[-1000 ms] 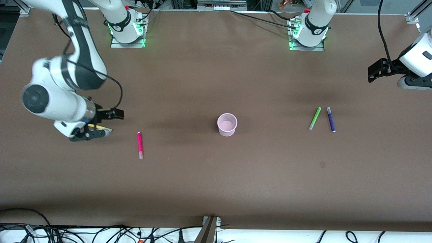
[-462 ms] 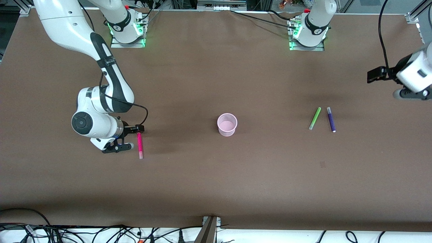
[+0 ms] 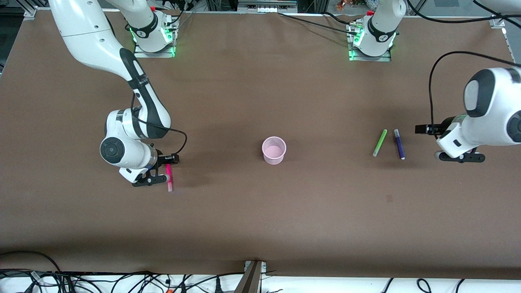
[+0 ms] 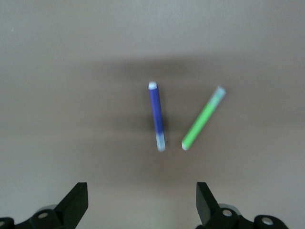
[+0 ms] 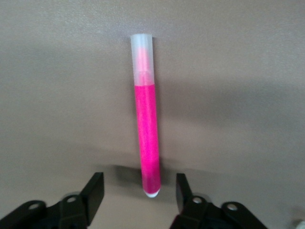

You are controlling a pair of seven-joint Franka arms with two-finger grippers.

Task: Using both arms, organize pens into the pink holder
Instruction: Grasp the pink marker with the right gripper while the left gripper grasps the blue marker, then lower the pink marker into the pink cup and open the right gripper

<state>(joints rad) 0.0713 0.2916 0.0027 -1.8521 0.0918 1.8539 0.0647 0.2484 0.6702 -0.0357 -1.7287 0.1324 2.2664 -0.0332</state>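
The purple pen needs to be grabbed next by its purple body point(image 4: 156, 110) with my left gripper, so the purple pen's clear cap stays free to go into the pink holder.
The pink holder point(image 3: 274, 150) stands mid-table. The magenta pen point(image 3: 169, 178) lies toward the right arm's end. My right gripper point(image 3: 157, 176) is low over it and open. In the right wrist view the pen point(image 5: 146, 124) has one end between the fingertips of the gripper point(image 5: 139, 183), untouched. The green pen point(image 3: 379, 143) and purple pen point(image 3: 399, 144) lie side by side toward the left arm's end. My left gripper point(image 3: 460, 156) hovers beside the purple pen, open and empty point(image 4: 141, 191). Its wrist view shows the purple pen point(image 4: 157, 117) and the green pen point(image 4: 202, 119). The yellow pen is hidden.
The brown table point(image 3: 260, 219) is bare around the holder. The arm bases point(image 3: 152, 36) stand along its farthest edge from the camera. Cables point(image 3: 122, 280) hang below the table's nearest edge.
My right gripper has moved toward the middle and come down at the magenta pen. My left gripper has swung in and down beside the purple pen. The yellow pen no longer shows.
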